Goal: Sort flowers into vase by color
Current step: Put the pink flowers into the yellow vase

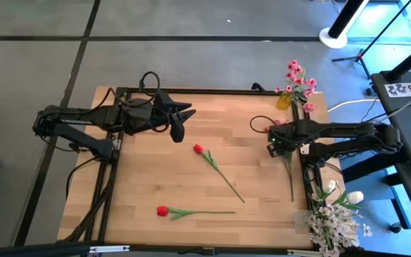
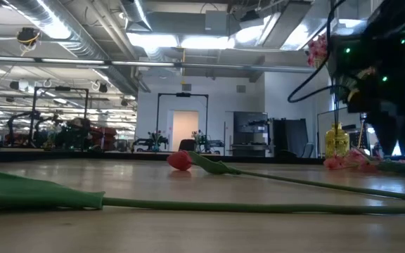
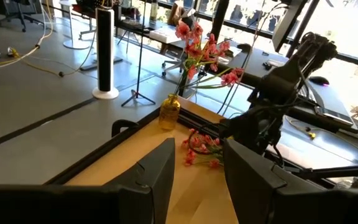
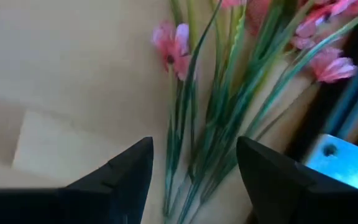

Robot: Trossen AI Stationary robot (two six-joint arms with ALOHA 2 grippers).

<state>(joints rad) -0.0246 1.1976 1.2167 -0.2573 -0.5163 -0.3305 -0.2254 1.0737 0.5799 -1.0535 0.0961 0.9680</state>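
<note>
My right gripper is to grab the pink spray by its green stems next, so that the pink flowers get sorted into the yellow vase.
A spray of pink blossoms lies on the table at its right side, with the blossoms toward the far edge. It also shows in the right wrist view and in the low view. My right gripper is open just above it. Its fingers stand on either side of the green stems without closing on them. Two red tulips lie flat on the table, one at the middle and one near the front. My left gripper is open and empty at the far left, above the table.
A yellow vase holding pink blossoms stands at the far right corner and shows in the left wrist view. A bunch of white flowers stands at the near right corner. A black frame edges the table.
</note>
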